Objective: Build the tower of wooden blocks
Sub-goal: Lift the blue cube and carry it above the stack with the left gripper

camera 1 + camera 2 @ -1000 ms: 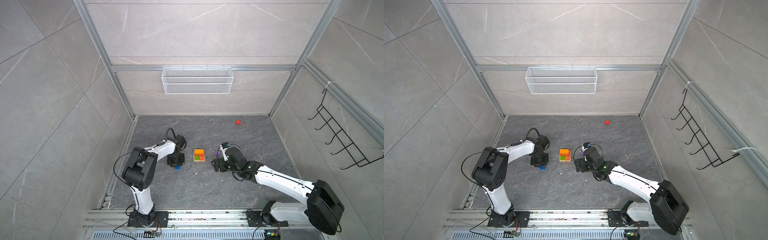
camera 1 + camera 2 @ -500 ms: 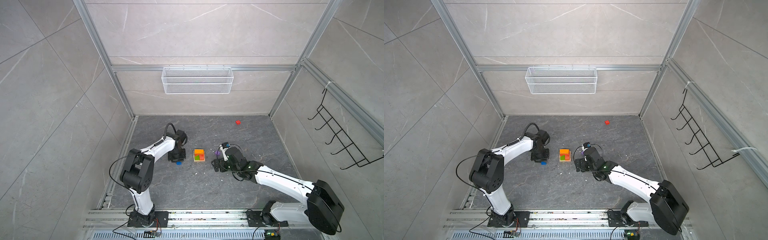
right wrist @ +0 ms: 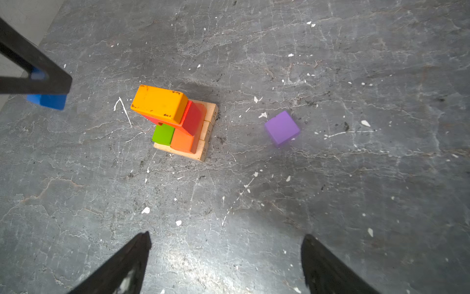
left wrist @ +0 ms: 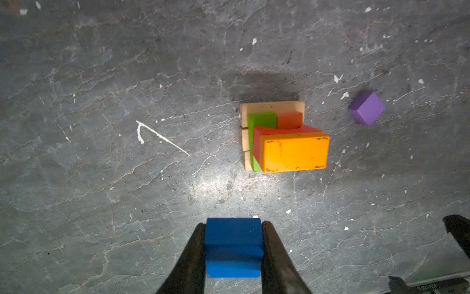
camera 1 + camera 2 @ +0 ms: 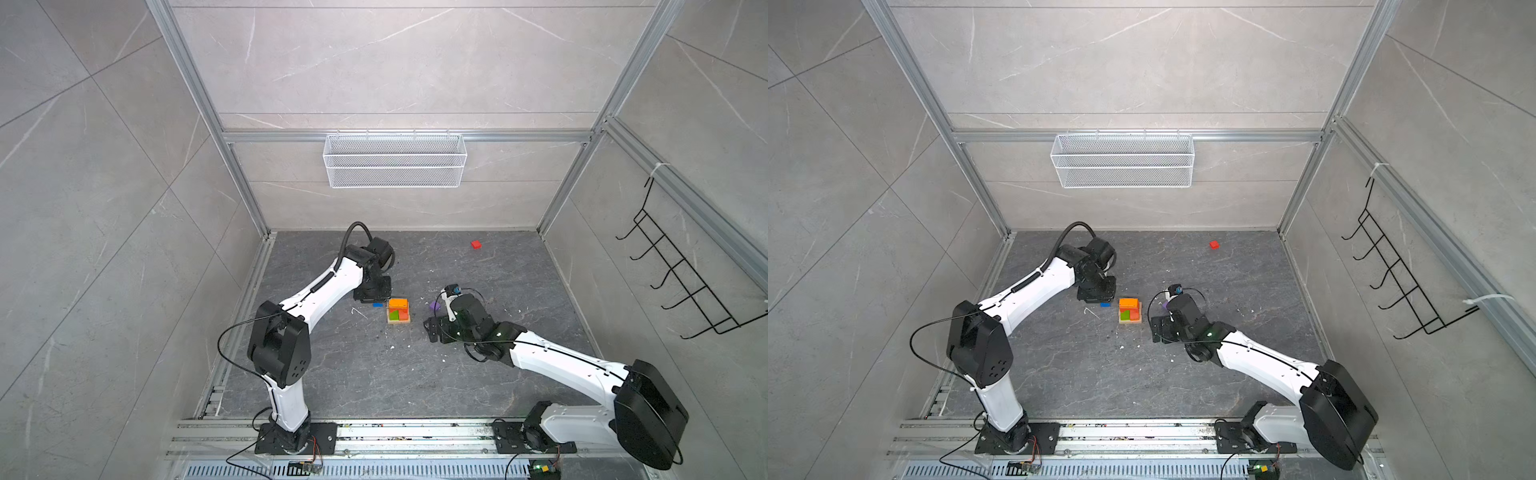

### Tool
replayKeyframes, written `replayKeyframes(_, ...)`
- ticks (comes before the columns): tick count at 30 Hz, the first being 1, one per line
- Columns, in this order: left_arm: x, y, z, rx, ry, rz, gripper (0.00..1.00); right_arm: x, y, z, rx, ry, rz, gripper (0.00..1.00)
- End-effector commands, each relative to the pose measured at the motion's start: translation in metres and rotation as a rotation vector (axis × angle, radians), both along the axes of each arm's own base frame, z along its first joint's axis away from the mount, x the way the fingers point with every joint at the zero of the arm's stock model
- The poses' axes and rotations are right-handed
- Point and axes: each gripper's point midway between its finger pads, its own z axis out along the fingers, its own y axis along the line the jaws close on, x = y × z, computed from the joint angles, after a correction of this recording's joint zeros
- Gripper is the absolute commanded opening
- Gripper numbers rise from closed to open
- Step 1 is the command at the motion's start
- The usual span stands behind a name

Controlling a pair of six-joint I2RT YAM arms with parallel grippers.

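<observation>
My left gripper needs to keep hold of the blue block (image 5: 377,304) until it rests on the orange block (image 5: 397,303), because the blue block's lower edge hangs over the grey surface next to the orange block. It should move across, over the orange block, and lower about 4 cm first, then let go.
The wood block tower (image 5: 398,311) (image 5: 1129,311) stands mid-floor: tan base bars, a green and an orange-red slab, a red piece and an orange block (image 4: 295,152) on top (image 3: 160,103). My left gripper (image 4: 233,225) is shut on a blue block (image 4: 233,247), held up just left of the tower (image 5: 377,305). A purple cube (image 3: 281,128) lies on the floor right of the tower (image 5: 434,306). My right gripper (image 3: 226,236) hangs open and empty over bare floor, in front of the cube and the tower.
A small red block (image 5: 476,244) lies far back on the right. A wire basket (image 5: 395,160) hangs on the back wall and a black hook rack (image 5: 681,282) on the right wall. White specks dot the grey floor.
My left gripper has carried the blue block back and to the right, closer to the tower's left side. The right arm has not moved.
</observation>
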Motion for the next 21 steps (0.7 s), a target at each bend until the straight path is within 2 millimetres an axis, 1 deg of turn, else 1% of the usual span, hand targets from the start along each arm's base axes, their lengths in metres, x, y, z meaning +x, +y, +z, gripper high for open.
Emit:
replayKeyframes(1,0.0,-0.006,0.003,0.024,0.022,-0.038,0.22,0.003,-0.003,0.002,-0.01,-0.005,-0.034,0.92)
replayKeyframes(5,0.006,-0.022,0.008,0.018,0.011,-0.061,0.22,0.002,-0.005,0.004,-0.012,-0.01,-0.043,0.92)
replayKeyframes(12,0.014,-0.047,0.005,0.001,0.022,-0.097,0.22,0.001,-0.008,0.004,-0.018,-0.011,-0.048,0.92)
replayKeyframes(18,0.019,-0.058,-0.004,0.003,0.038,-0.103,0.22,0.001,-0.008,0.004,-0.023,-0.011,-0.044,0.92)
replayKeyframes(21,0.02,-0.06,-0.009,0.009,0.046,-0.099,0.23,0.001,-0.009,0.004,-0.027,-0.012,-0.042,0.92)
